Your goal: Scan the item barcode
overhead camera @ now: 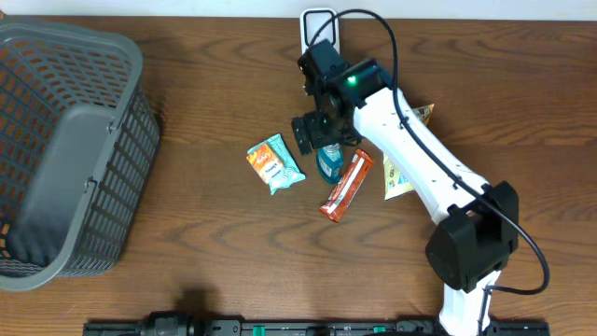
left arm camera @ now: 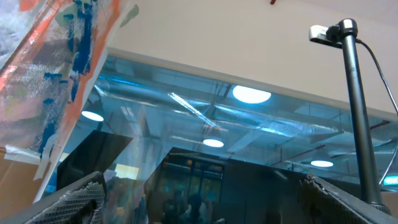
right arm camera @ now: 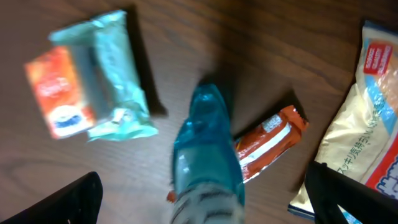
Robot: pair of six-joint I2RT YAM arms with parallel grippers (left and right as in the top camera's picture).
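My right gripper grabs the blue bottle by the end nearest that gripper next, fingers on either side of it, so the bottle's side stays uncovered for the barcode scan.
Several items lie mid-table: a blue bottle (overhead camera: 328, 164), an orange snack bar (overhead camera: 347, 185), a teal-and-orange packet (overhead camera: 275, 164) and a yellow packet (overhead camera: 395, 177). No barcode can be made out on any of them. My right gripper (overhead camera: 321, 131) hovers over the bottle. In the right wrist view the blue bottle (right arm camera: 207, 149) stands between the wide-apart fingers (right arm camera: 69, 203), and the right gripper (right arm camera: 205, 202) is open and not touching it. My left gripper (left arm camera: 205, 208) points up at the ceiling, open and empty. A white scanner-like device (overhead camera: 319, 23) sits at the far edge.
A large grey basket (overhead camera: 112, 56) fills the left side of the table. The right arm's white link (overhead camera: 420, 159) crosses over the yellow packet. A camera pole (left arm camera: 359, 112) rises in the left wrist view. Bare wood lies between basket and items.
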